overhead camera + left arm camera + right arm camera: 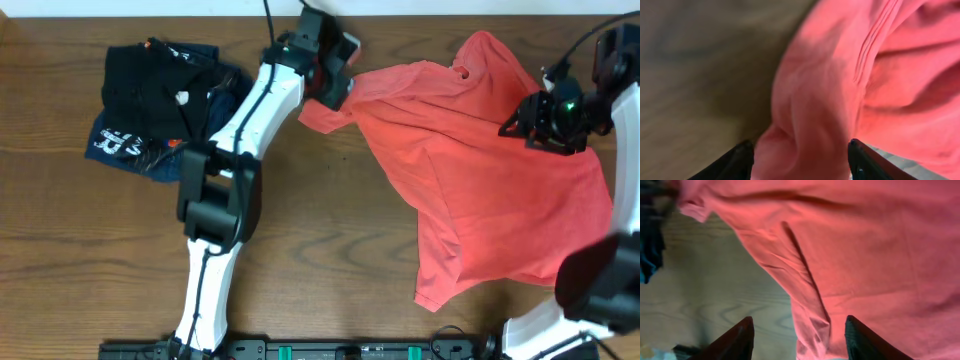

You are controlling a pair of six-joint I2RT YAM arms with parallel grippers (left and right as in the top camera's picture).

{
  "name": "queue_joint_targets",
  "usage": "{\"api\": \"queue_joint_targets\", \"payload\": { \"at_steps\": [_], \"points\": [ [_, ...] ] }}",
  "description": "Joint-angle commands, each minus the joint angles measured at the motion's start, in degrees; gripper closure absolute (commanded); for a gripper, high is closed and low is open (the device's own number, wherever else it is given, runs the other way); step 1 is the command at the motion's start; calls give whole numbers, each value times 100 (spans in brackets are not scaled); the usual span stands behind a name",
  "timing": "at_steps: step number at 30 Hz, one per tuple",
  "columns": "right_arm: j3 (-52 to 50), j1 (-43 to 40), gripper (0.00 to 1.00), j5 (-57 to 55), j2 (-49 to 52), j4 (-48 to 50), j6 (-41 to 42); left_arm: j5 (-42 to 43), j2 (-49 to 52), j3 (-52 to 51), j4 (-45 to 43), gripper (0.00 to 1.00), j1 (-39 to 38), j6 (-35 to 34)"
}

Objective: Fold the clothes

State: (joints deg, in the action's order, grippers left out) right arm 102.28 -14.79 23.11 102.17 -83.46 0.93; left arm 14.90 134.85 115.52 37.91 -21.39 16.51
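The robot's right gripper should next grab the T-shirt (pixel 480 180) on the side opposite the sleeve at the left gripper, to spread it for folding.
The clothes, a coral-red T-shirt (pixel 480 180), lie rumpled and spread over the right half of the table. My left gripper (pixel 335 85) is at the shirt's left sleeve near the back edge. In the left wrist view its jaws (pixel 801 160) stand apart, with a thick bunch of the red cloth (pixel 890 75) filling the gap. My right gripper (pixel 540 125) hovers over the shirt's upper right part. In the right wrist view the gripper (pixel 799 337) is open above a raised fold of the shirt (pixel 865 245), with bare wood under its left finger.
A folded black garment (pixel 150 75) lies on a navy garment with white lettering (pixel 125 145) at the back left. The left arm's body (pixel 215 200) stretches across the wooden table (pixel 330 230). The right arm's base (pixel 600 280) overlaps the shirt's lower right.
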Motion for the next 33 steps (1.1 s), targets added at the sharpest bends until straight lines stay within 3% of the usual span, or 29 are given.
{"api": "queue_joint_targets", "payload": {
  "at_steps": [1,3,6,7,14,20,23,25,26,27,28,30,33],
  "points": [
    [4,44,42,-190,-273,26,195,179,120,-42,-11,44,31,37],
    [4,50,42,-372,-326,13,293,175,146,-42,-63,55,33,46],
    [2,52,42,-385,-332,-35,332,-46,153,-42,-72,91,57,125],
    [-2,59,42,-389,-326,-35,332,-330,136,-37,-81,94,72,122],
    [-503,210,41,-750,-326,122,380,-2072,-175,188,-98,94,302,127],
    [-1869,691,43,-837,-326,769,431,-1969,-264,192,-66,94,446,149],
    [-2627,898,43,-905,-326,1392,846,-2192,-264,192,-42,94,446,162],
    [-3108,957,52,-1180,-326,1908,1207,-2424,-264,192,-28,94,446,162],
    [-3318,957,61,-1338,-326,2138,1425,-2505,-264,192,-20,94,446,164],
    [-3521,955,79,-1486,-326,2361,1633,-2586,-264,192,2,94,446,164],
    [-3744,933,89,-1674,-326,2605,1867,-2638,-264,195,39,94,446,166],
    [-4113,879,97,-2048,-326,3038,2249,-2636,-264,195,90,94,452,166],
    [-4599,780,99,-2535,-323,3676,2765,-2636,-264,195,160,94,468,164]
  ]
}}
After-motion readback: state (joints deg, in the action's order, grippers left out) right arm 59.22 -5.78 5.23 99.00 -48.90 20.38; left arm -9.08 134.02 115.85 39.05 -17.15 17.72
